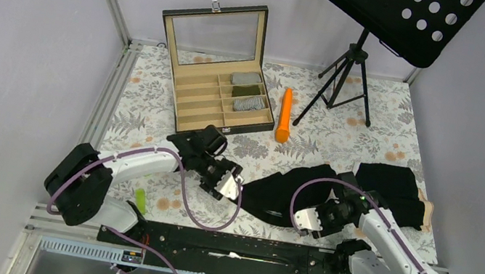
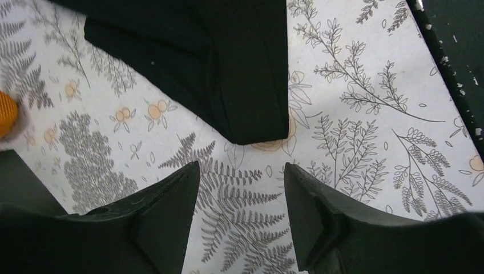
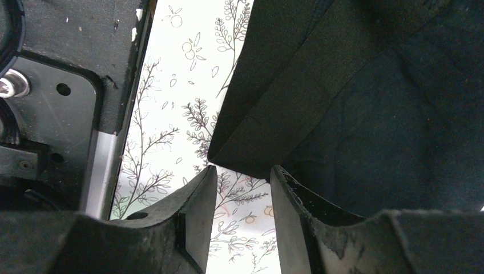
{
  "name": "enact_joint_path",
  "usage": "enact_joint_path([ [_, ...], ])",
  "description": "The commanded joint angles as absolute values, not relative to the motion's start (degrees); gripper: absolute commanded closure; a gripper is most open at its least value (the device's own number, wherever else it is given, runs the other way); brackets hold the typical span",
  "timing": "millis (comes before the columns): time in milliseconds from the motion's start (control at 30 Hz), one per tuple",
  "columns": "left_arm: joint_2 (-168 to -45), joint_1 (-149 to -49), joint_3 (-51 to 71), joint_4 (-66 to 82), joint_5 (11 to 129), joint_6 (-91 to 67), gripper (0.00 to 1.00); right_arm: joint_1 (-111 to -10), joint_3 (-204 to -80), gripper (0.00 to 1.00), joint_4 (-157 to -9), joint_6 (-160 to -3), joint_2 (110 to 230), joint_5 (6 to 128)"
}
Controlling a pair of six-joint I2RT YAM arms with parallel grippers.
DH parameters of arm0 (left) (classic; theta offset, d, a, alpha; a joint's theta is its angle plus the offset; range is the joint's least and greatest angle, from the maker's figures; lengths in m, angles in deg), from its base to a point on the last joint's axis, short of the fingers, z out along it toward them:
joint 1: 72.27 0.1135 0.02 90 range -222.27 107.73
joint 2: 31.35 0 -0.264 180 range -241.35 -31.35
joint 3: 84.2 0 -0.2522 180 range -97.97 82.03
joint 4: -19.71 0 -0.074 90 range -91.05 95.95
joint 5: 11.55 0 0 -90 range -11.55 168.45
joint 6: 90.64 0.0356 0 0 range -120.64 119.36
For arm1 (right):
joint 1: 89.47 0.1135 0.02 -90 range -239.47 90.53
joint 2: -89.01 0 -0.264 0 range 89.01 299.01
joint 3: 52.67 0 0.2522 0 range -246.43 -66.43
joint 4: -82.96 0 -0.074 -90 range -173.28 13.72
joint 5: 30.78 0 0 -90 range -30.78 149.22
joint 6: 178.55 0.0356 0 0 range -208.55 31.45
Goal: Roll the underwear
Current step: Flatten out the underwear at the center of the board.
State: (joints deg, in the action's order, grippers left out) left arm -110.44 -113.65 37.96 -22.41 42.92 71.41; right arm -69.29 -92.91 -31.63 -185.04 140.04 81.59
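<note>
My right gripper grabs the black underwear at the folded hem's end [image 3: 242, 166] next, opposite my left gripper, to spread the underwear for rolling.
A black underwear [image 1: 282, 191] lies spread flat on the floral table between my two grippers. My left gripper [image 1: 231, 187] is open and empty just left of its left corner, which shows in the left wrist view [image 2: 228, 68] a little beyond my gripper [image 2: 242, 171]. My right gripper [image 1: 306, 221] is open at the garment's near right edge; in the right wrist view the folded black hem [image 3: 297, 103] hangs just past my gripper [image 3: 242, 174], with nothing between the jaws. A second black underwear [image 1: 393, 190] lies bunched at the right.
An open wooden box [image 1: 221, 89] with compartments holds rolled garments at the back. An orange carrot-shaped stick [image 1: 286, 114] lies beside it. A black music stand [image 1: 355, 59] stands at the back right. A green piece [image 1: 140, 200] lies near the left arm's base. A black rail [image 1: 230, 245] runs along the near edge.
</note>
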Motion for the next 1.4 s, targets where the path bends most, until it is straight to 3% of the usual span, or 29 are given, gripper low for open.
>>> enact_joint_path([
  [0, -112.2, -115.2, 38.0, -19.7, 38.0, 78.8, 0.39, -68.2, -91.5, 0.52, -31.7, -187.7, 139.4, 83.0],
  [433, -118.7, -117.8, 38.3, -20.3, 39.5, 87.1, 0.48, -67.5, -88.3, 0.51, -38.6, -178.6, 144.4, 82.0],
  [600, -119.5, -120.1, 42.5, -15.3, 44.1, 93.6, 0.62, -67.5, -87.6, 0.63, -38.7, -177.0, 144.9, 80.4],
  [833, -120.3, -120.1, 39.8, -14.4, 50.1, 85.1, 1.0, -67.6, -94.2, 0.92, -37.2, -166.3, 148.0, 80.2],
  [1167, -114.4, -106.2, 25.9, -11.8, 48.2, 44.7, 1.0, -67.6, -113.4, 0.98, -36.7, -138.7, 145.2, 84.3],
  [1367, -111.6, -103.3, 18.6, -21.1, 46.4, 34.9, 1.0, -67.6, -125.8, 1.0, -37.7, -127.3, 148.7, 86.9],
])
